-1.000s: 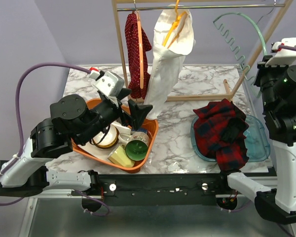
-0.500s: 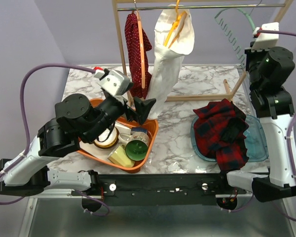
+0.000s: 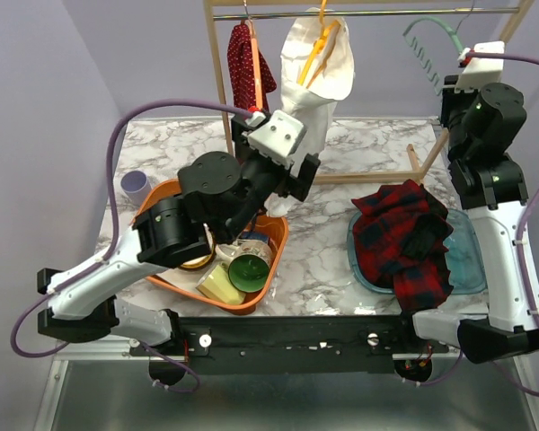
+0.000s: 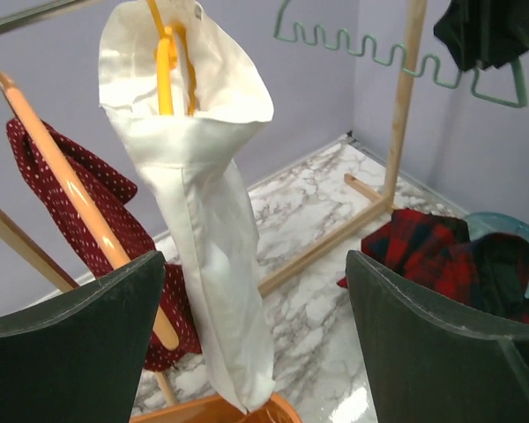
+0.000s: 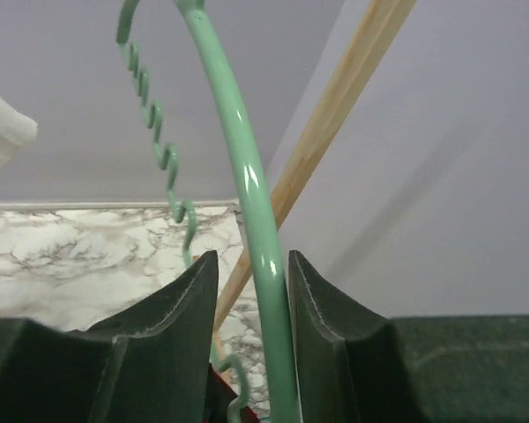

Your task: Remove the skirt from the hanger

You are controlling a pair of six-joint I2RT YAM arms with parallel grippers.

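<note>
My left gripper grabs the white skirt's near top edge point(image 3: 307, 89) point(image 4: 175, 121) at the yellow hanger's end next, which leaves the hook free to unhook and hand over.
A white tube-shaped garment point(image 3: 310, 99) point(image 4: 203, 220), seemingly the skirt, hangs on a yellow hanger point(image 3: 319, 45) point(image 4: 165, 70) from the rack's rail. My left gripper point(image 3: 292, 175) point(image 4: 254, 260) is raised in front of its lower half, wide open and apart from the cloth. My right gripper point(image 3: 456, 92) point(image 5: 253, 256) is up at the rail's right end. Its fingers stand around the rod of an empty green hanger point(image 3: 427, 31) point(image 5: 247, 176), with a gap on one side. A red-and-black plaid garment point(image 3: 404, 233) point(image 4: 441, 256) lies heaped in a teal tray point(image 3: 467, 260).
A dark red dotted garment point(image 3: 244, 90) hangs on an orange hanger point(image 4: 62, 176) at the rail's left. The wooden rack's post point(image 3: 220, 90) and slanted brace point(image 5: 335, 97) stand close to both arms. An orange basket point(image 3: 269, 260) with dishes sits under the left arm, a purple cup point(image 3: 136, 184) behind it.
My left arm has moved across from over the basket toward the white garment. My right arm has moved a little sideways at the green hanger, and its fingers have spread apart around the rod.
</note>
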